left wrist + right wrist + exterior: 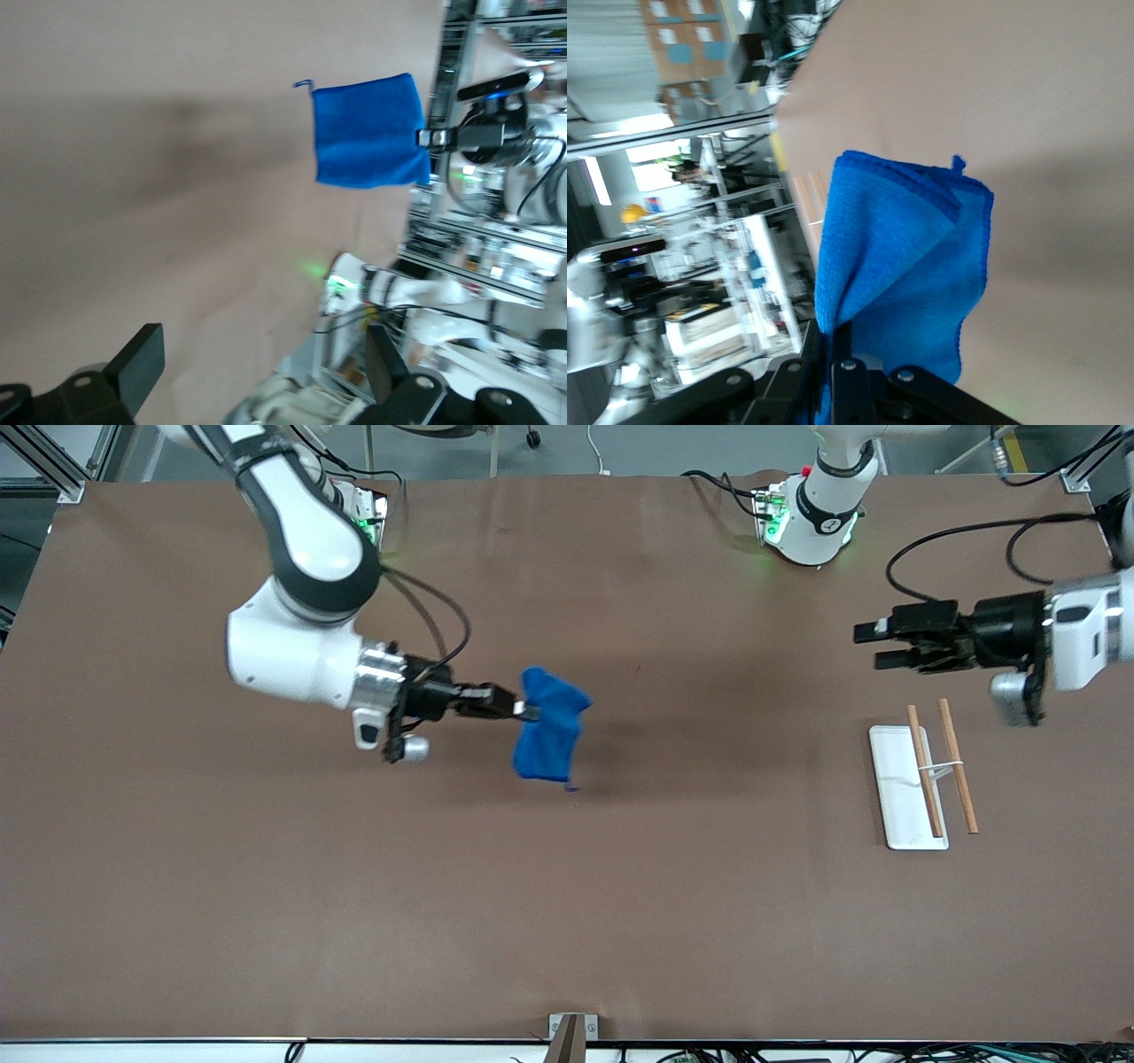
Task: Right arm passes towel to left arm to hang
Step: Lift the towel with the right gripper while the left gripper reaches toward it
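Note:
Next, my left gripper takes the blue towel over from my right gripper for hanging and grabs its edge with the small loop (pixel 544 777) (pixel 317 135).
The blue towel (pixel 549 726) hangs in the air over the middle of the table, its small loop (pixel 571 787) at its low corner. My right gripper (pixel 528 710) is shut on the towel's upper edge and holds it up. The right wrist view shows the towel (pixel 912 274) pinched between the fingers (pixel 849 350). My left gripper (pixel 866 645) is open and empty, in the air over the table near the white tray, pointing toward the towel. The left wrist view shows the towel (pixel 368 130) some way off, held by the right gripper (pixel 428 137).
A white tray (pixel 897 797) with two wooden rods (pixel 924 771) lies on the table toward the left arm's end. The arm bases (pixel 811 514) stand along the table's edge away from the front camera. Black cables trail near both arms.

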`<state>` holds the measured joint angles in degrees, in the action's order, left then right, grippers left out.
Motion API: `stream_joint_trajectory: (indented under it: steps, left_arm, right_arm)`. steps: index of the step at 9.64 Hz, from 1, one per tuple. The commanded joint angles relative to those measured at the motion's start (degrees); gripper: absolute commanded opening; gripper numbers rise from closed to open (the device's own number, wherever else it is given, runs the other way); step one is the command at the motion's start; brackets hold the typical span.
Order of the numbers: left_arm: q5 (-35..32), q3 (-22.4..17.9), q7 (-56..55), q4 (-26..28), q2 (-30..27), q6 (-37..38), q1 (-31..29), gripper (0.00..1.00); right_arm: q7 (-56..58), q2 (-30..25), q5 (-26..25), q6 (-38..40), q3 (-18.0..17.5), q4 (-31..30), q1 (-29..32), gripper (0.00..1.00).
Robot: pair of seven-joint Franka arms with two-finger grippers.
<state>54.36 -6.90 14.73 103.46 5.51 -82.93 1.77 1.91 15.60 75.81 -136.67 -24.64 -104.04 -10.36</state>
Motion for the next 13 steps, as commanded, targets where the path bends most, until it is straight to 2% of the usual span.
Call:
stream_joint_trajectory:
  steps: [1,2,3,5,6,7,8,10,13]
  left_arm:
    - [10.71,-0.57,4.06,2.00,6.07,3.72,0.34,1.00]
    - [14.68,-0.65,5.56,4.97,6.09,4.61,0.51,1.00]
    - [15.33,-0.57,7.66,8.04,5.05,4.62,0.51,0.99]
    - [18.14,-0.39,12.41,16.20,0.94,4.71,0.34,1.00]
    - [22.24,-0.39,15.21,20.34,-1.18,4.62,0.34,1.00]
    - [27.42,-0.22,15.41,21.77,-1.47,3.14,0.68,1.00]
    - [29.82,1.18,15.42,22.48,-1.82,1.38,1.47,1.00]
    - [35.10,5.91,15.59,23.19,-1.74,-3.44,1.57,1.00]
    - [41.34,12.07,15.77,23.19,-1.47,-10.74,1.65,1.00]
  right_arm:
    - [-0.15,2.76,9.05,-1.40,-2.07,6.45,-2.28,0.00]
    - [-0.07,3.12,15.18,-1.58,-2.08,9.35,-4.30,0.00]
    - [0.02,3.47,19.07,-1.67,-2.08,11.47,-5.27,0.00]
    - [0.02,3.65,25.15,-1.75,-2.08,14.29,-7.30,0.00]
    - [0.02,4.52,27.09,-3.76,-2.08,15.78,-8.44,0.00]
    - [0.02,5.57,28.24,-7.43,-2.42,17.97,-10.54,0.00]
    - [0.02,7.06,28.25,-9.73,-2.43,20.17,-12.04,0.00]
    - [1.76,9.96,27.90,-14.21,-2.43,22.82,-14.94,0.00]
    - [3.45,10.59,28.16,-14.32,-2.43,22.92,-15.04,0.00]
